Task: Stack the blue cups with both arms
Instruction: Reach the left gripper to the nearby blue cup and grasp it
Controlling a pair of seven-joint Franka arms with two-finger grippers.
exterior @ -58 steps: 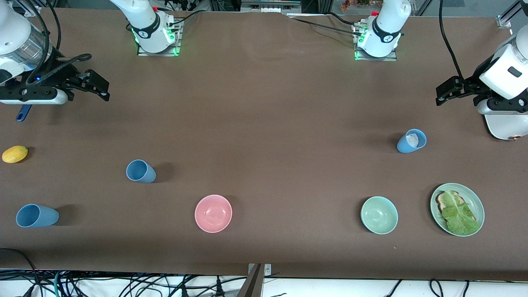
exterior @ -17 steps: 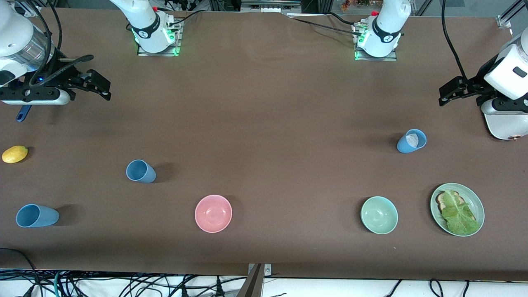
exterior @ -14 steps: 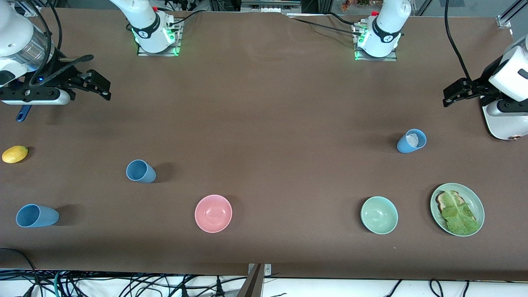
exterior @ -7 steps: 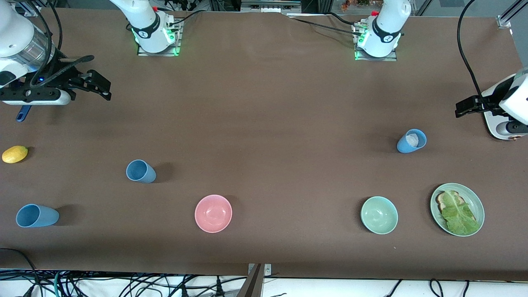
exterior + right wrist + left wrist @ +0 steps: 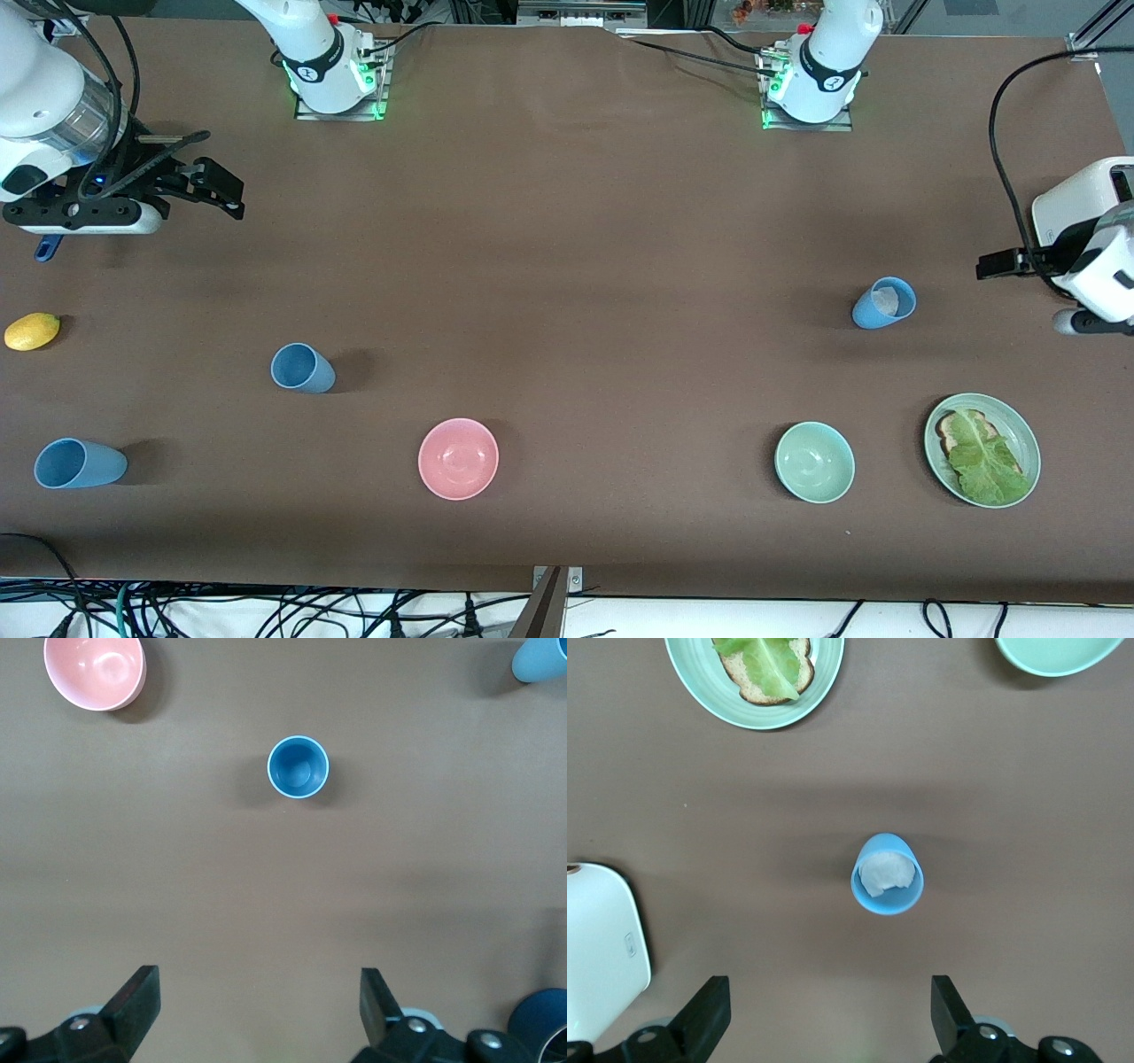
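Observation:
The cup holding something white needs to be stacked with the blue cups, so my left gripper should grab it by its rim next.
Three blue cups stand apart on the brown table. One (image 5: 884, 303) toward the left arm's end holds something white; it also shows in the left wrist view (image 5: 888, 875). My left gripper (image 5: 994, 264) is open and empty in the air beside this cup, toward the table's end (image 5: 828, 1019). A second cup (image 5: 302, 368) stands empty and upright, also seen in the right wrist view (image 5: 298, 766). A third cup (image 5: 78, 463) is nearest the camera (image 5: 540, 657). My right gripper (image 5: 226, 190) is open and empty, high above the table (image 5: 257, 1001).
A pink bowl (image 5: 458, 458) and a pale green bowl (image 5: 814, 462) stand near the front edge. A green plate (image 5: 1032, 452) holds toast and lettuce. A white appliance (image 5: 1063, 208) sits under the left arm. A lemon (image 5: 32, 330) and a navy saucepan (image 5: 540, 1023) lie at the right arm's end.
My left gripper has swung toward the front camera and now sits level with the cup holding the white thing. My right gripper has shifted slightly. The cups have not moved.

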